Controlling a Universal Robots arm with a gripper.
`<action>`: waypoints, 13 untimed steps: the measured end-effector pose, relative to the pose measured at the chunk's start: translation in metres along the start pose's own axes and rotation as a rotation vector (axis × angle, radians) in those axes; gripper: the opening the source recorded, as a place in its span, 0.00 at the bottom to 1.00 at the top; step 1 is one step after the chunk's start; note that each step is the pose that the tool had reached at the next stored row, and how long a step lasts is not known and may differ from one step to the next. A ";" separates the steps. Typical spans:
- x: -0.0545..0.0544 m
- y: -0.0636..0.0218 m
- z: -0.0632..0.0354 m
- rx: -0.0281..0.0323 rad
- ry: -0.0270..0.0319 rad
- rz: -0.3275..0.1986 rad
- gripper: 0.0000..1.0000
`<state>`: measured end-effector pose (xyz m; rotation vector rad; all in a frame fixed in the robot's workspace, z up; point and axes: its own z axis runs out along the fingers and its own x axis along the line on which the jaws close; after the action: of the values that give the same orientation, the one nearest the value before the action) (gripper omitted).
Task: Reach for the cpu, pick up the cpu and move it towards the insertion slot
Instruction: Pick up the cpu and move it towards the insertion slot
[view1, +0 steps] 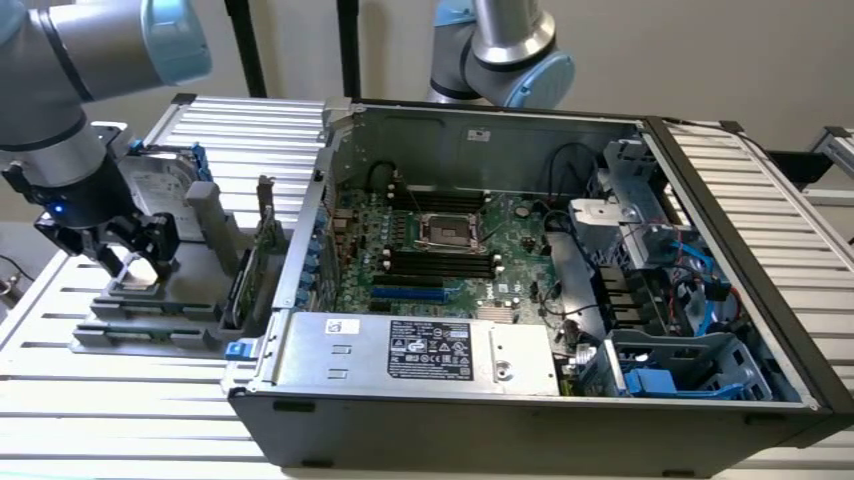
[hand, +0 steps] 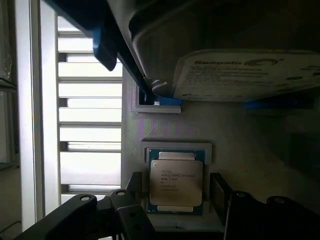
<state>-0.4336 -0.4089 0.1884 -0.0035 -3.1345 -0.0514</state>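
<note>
My gripper grabs the cpu by its bare side edges next, where fingers fit, since the holder's raised edge (hand: 177, 145) hugs the ends of the cpu (hand: 176, 182).
The cpu (hand: 176, 182), a flat square chip with a silver-grey top and thin dark rim, lies in a shallow recess of a grey holder (hand: 240, 145). My gripper (hand: 177, 195) is open, one dark finger (hand: 134, 184) on each side of the chip with a small gap to each edge. In the exterior view my gripper (view1: 130, 268) hangs low over the grey holder (view1: 147, 322) at the exterior view's left. The insertion slot (view1: 447, 232), a square silvery frame with a dark centre, sits on the motherboard inside the open computer case (view1: 534, 400).
An upright silver hard drive (view1: 154, 195) with blue rails stands on the holder just behind my gripper; its label (hand: 240, 75) looms close over the chip. A card stands on edge (view1: 247, 275) on the holder, near the case. A second arm (view1: 501, 50) rises behind the case.
</note>
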 end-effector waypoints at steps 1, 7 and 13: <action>0.000 0.0002 0.0004 0.0002 0.0003 0.000 0.65; 0.000 0.0013 0.0019 0.0032 0.0035 0.000 0.65; 0.000 0.0026 0.0026 0.0085 0.0059 0.000 0.65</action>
<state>-0.4335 -0.4062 0.1859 -0.0036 -3.1287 -0.0380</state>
